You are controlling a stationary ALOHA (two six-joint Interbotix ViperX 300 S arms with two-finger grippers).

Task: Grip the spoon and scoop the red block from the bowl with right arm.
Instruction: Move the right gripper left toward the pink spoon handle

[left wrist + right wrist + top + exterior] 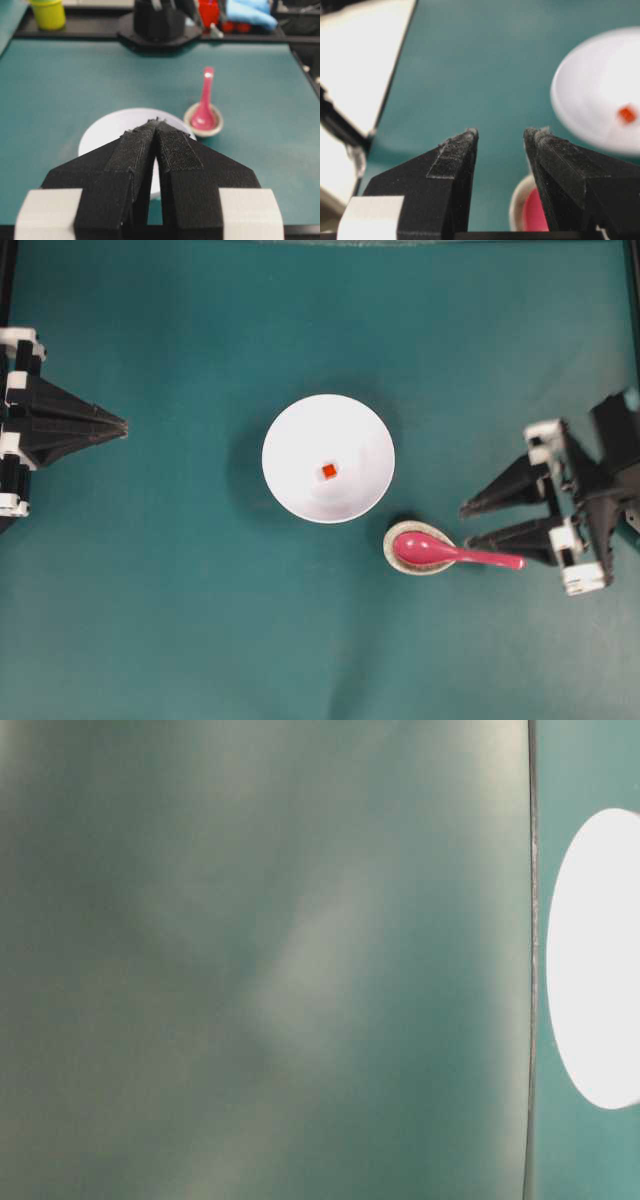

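Observation:
The spoon's scoop (420, 548) lies down inside the speckled spoon rest. My right gripper grabs the pink spoon by its handle sticking out past the spoon rest's edge (482, 557) next.
The white bowl (300, 440) stands mid-table with the small red block (328, 471) on its bottom. To its lower right the pink spoon (455, 555) rests with its scoop in a speckled spoon rest (398, 562), handle pointing right. My right gripper (467, 525) is open and holds nothing; its fingertips are well above the handle, which runs alongside the lower finger as seen from overhead. In the right wrist view the right gripper (501, 132) frames bare mat, with the spoon (537, 212), the bowl (585, 90) and the block (627, 114) to the right. My left gripper (122, 425) is shut at the far left.
The left wrist view looks past the left gripper (157, 121) to the bowl (105, 132), the spoon (205, 107), a yellow cup (47, 12) and red and blue items beyond the table's far edge. The table-level view is a teal blur.

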